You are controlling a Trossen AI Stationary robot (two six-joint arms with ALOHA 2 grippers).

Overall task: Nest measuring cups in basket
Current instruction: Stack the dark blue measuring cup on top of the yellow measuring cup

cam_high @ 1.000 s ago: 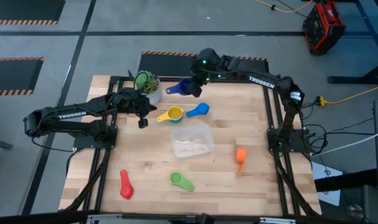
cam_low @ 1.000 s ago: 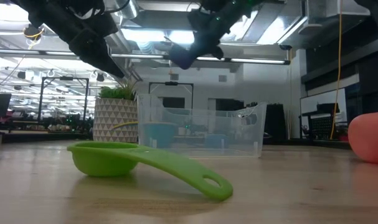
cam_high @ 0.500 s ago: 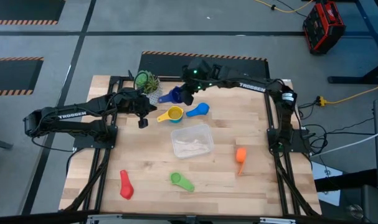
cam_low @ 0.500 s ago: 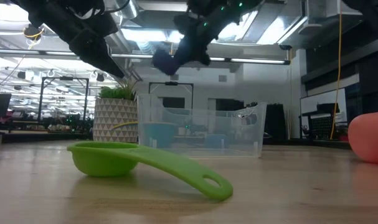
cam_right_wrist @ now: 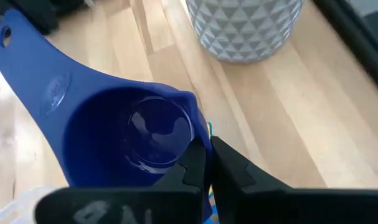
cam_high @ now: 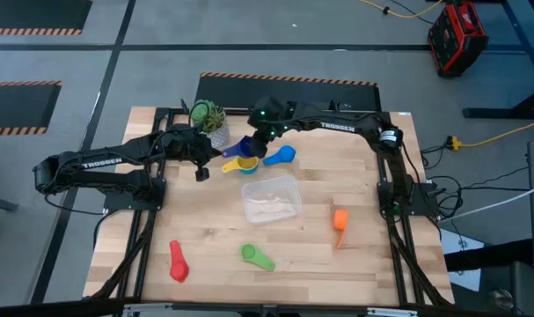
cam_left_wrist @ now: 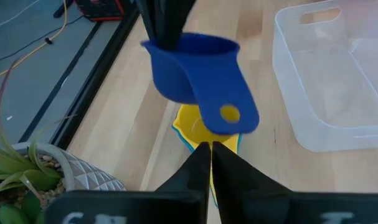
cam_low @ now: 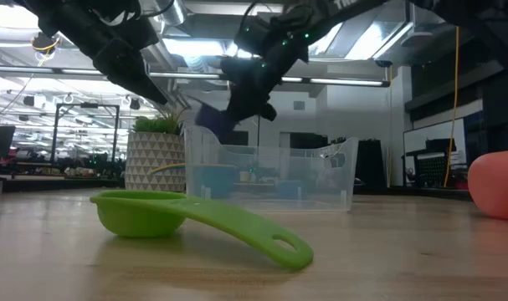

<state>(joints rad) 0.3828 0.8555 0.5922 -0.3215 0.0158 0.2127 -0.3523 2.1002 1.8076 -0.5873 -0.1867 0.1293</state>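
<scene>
The dark blue cup (cam_high: 237,148) is hanging above the yellow cup (cam_high: 247,159). It needs to go down about 6 cm before I open my right gripper.
My right gripper (cam_high: 260,139) is shut on the dark blue measuring cup (cam_high: 243,148), which hangs in the air just over the yellow cup (cam_high: 247,165) lying on the table. The light blue cup (cam_high: 281,156) lies beside the yellow one. The clear basket (cam_high: 271,199) stands in the middle of the table, nearer than these cups. The orange cup (cam_high: 340,219), the green cup (cam_high: 256,256) and the red cup (cam_high: 178,261) lie apart on the near half. My left gripper (cam_high: 201,172) is shut and hovers left of the yellow cup's handle (cam_left_wrist: 198,127), touching nothing. My right gripper pinches the dark blue cup's wall at the rim (cam_right_wrist: 190,127), on the side opposite its handle (cam_right_wrist: 27,53), with one finger inside the bowl and one outside. The fingers come slanting down from the far right. The cup is lifted clear, bowl open upward, handle pointing toward the table's left.
A potted green plant in a white patterned pot (cam_high: 210,119) stands at the far left, close to both grippers. The dark frame rails run along the table's sides. Bare wood lies between the basket and the near cups.
My right gripper has carried the dark blue cup from near the far edge toward the table's left and near side, and downward, until it hangs over the yellow cup. It has stayed shut on the cup.
</scene>
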